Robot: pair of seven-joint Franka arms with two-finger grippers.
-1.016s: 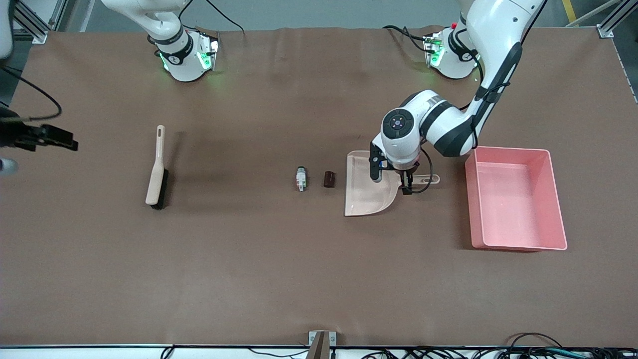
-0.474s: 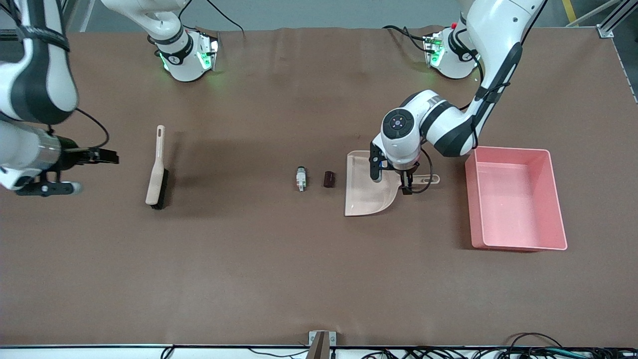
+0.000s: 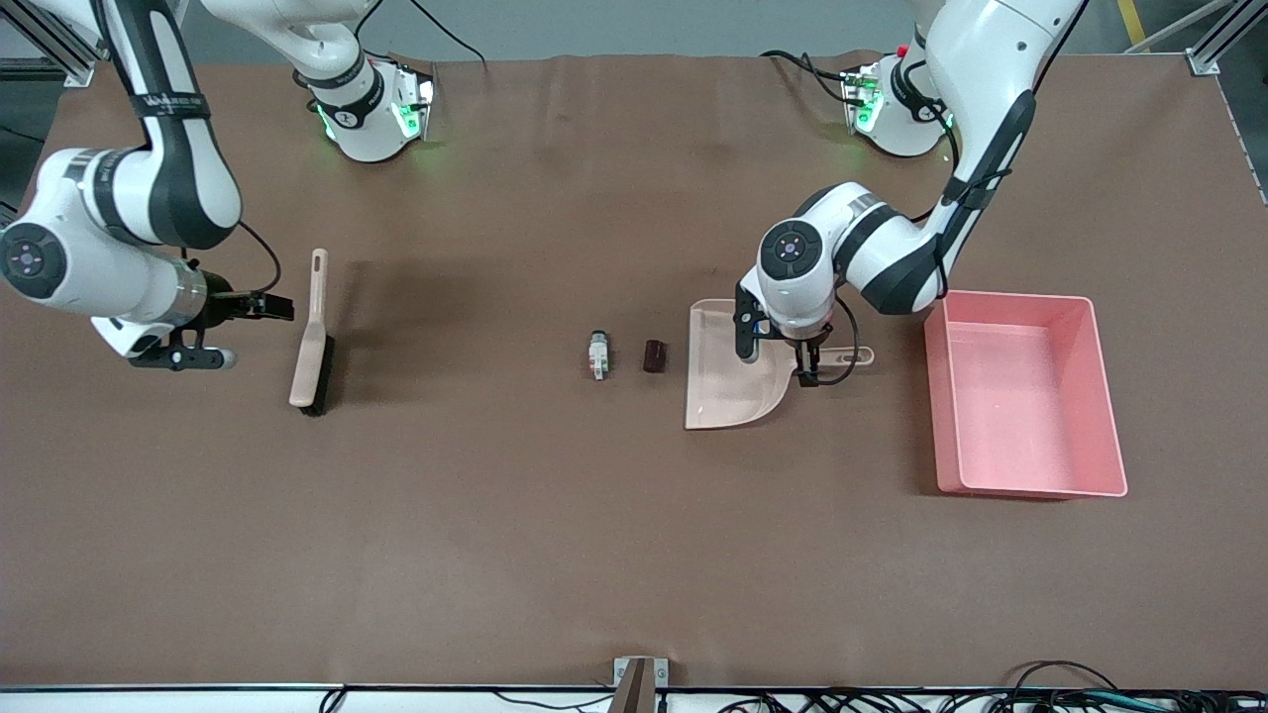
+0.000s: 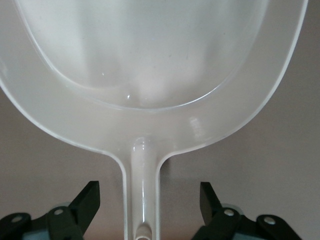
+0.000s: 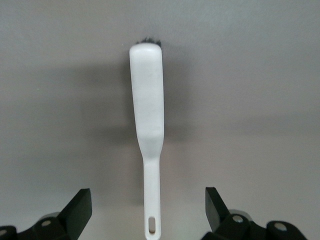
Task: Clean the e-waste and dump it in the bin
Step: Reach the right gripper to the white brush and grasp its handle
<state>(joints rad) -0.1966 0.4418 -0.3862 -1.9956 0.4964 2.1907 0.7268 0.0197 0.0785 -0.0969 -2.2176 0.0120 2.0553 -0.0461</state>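
I need to sweep the e-waste into the dustpan (image 3: 728, 381), so next I should grab the beige brush by its narrow handle (image 3: 318, 283) with my right gripper.
Two pieces of e-waste lie mid-table: a grey-white cylinder (image 3: 598, 355) with green and orange bits, and a dark stubby cylinder (image 3: 654, 356) beside the beige dustpan's (image 3: 728, 381) mouth. The pink bin (image 3: 1020, 406) stands toward the left arm's end and holds nothing. My left gripper (image 3: 781, 361) is open and low over the dustpan's handle (image 4: 142, 190). Its fingers stand on either side of the handle without touching it. My right gripper (image 3: 253, 332) is open in the air by the beige brush (image 3: 313, 337). The brush handle (image 5: 151, 200) shows between its fingers.
The brown table mat (image 3: 555, 515) stretches wide on the side nearer the camera. Both arm bases stand along the farthest table edge, with cables near them. A small bracket (image 3: 639, 678) sits at the nearest edge.
My right arm has swung in from the table's end and brought its open gripper up to the brush. The left gripper, dustpan and e-waste have not moved.
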